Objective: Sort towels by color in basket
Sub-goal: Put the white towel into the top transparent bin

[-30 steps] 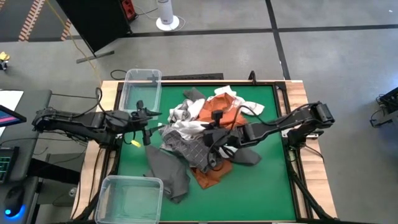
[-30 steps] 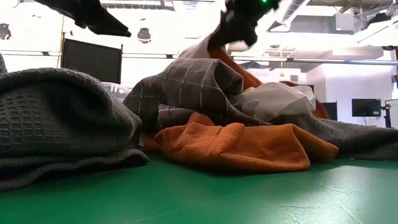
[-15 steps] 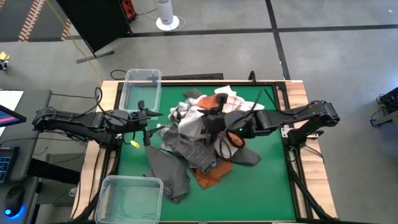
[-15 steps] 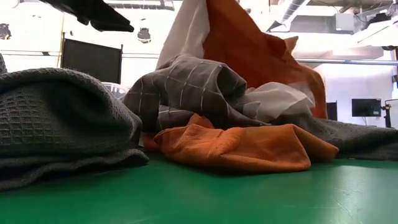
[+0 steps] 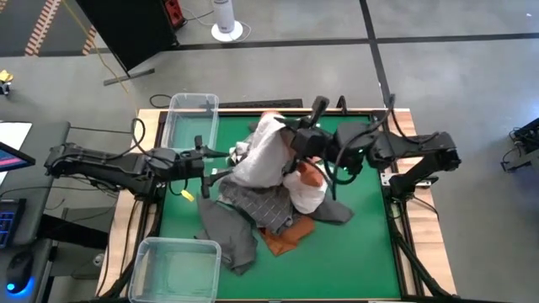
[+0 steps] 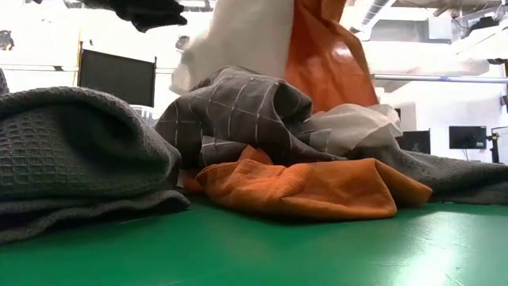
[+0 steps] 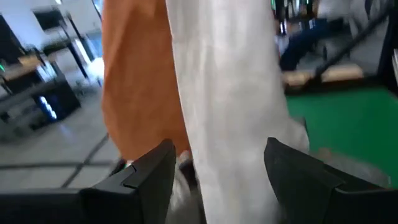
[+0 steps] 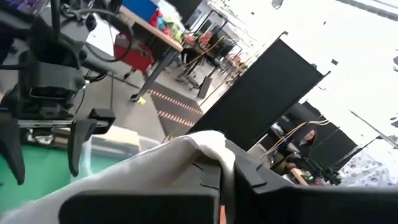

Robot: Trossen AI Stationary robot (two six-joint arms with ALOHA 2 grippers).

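The white towel needs to be sorted into the clear bin (image 5: 192,122), so my left gripper will reach it and grab it by its hanging fold (image 5: 246,168).
My right gripper (image 5: 293,141) is raised high over the pile, shut on a white towel (image 5: 263,158) that hangs below it. A rust-orange towel (image 6: 327,56) hangs up beside the white one (image 6: 238,36). Their lower parts (image 5: 305,189) lie on the pile. My left gripper (image 5: 221,165) stands open and level at the pile's left. In its wrist view the white towel (image 7: 230,106) and orange towel (image 7: 134,87) hang just ahead of its fingers (image 7: 149,177). On the mat lie a grey checked towel (image 5: 263,202), a dark grey one (image 5: 227,237) and another orange one (image 5: 282,241). My right gripper pinches a bunched upper fold of the white towel (image 8: 214,142) between its two fingers, which reach in level from the table's right. The towel hangs slack below the hold with its lower end on the pile. Whether the orange towel is in the pinch too, I cannot tell.
One clear plastic bin (image 5: 190,123) stands at the mat's far left corner and another (image 5: 177,266) at the near left. Bare green mat (image 5: 354,244) lies to the near right of the pile. In the low view a dark grey towel (image 6: 79,151) bulks at the left.
My right gripper has risen well above the pile, shut on the white towel. The white and orange towels have been drawn up out of the heap and now hang, while the checked and grey towels stay put. My left gripper has edged toward the hanging towels.
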